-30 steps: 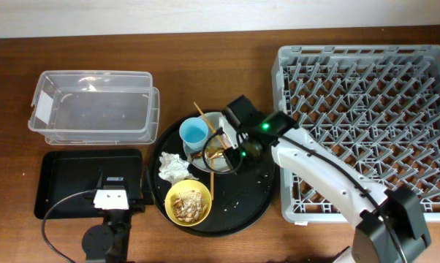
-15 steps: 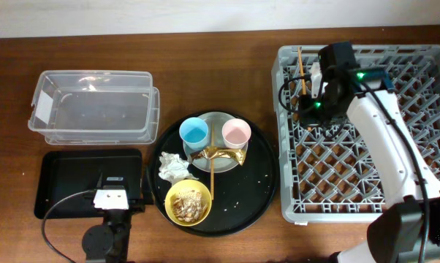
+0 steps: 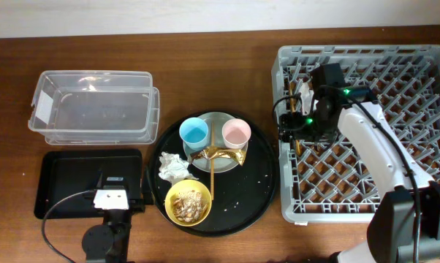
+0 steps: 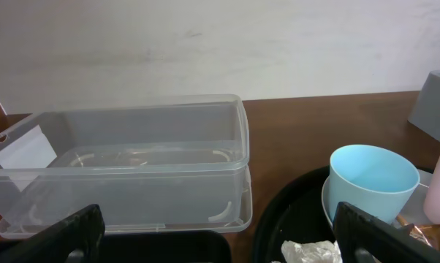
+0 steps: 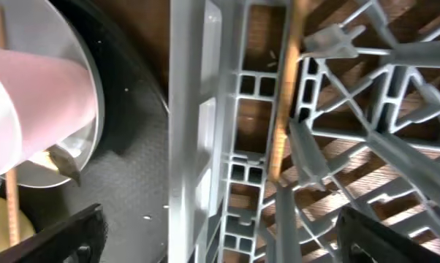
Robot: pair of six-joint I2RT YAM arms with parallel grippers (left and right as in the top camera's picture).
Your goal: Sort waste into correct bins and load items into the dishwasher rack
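Observation:
My right gripper will next grab the gold-brown utensil's end beside the yellow bowl, leaving its stem free to enter the rack.
My right gripper (image 3: 293,131) hangs open over the left edge of the grey dishwasher rack (image 3: 381,109), its jaws empty. Below it a gold utensil (image 5: 282,117) lies loose among the rack's pegs (image 5: 330,44). On the round black tray (image 3: 256,190) a grey plate (image 3: 215,120) carries a blue cup (image 3: 194,132), a pink cup (image 3: 236,133) and a gold foil wrapper (image 3: 220,155). Another gold utensil (image 3: 211,179) lies across the plate under the wrapper, and white tissue (image 3: 172,166) and a yellow bowl (image 3: 188,201) of food scraps lie beside the plate. My left gripper (image 4: 220,245) is open and empty over the flat black tray (image 3: 66,175).
The clear plastic tub (image 3: 94,106) stands at the back left, behind the flat black tray. White crumbs dot the round tray's right half. Bare wooden table (image 3: 205,58) runs along the back edge.
My right gripper carried a gold utensil from the plate over to the rack, then opened and let it drop among the pegs. The left arm has not moved.

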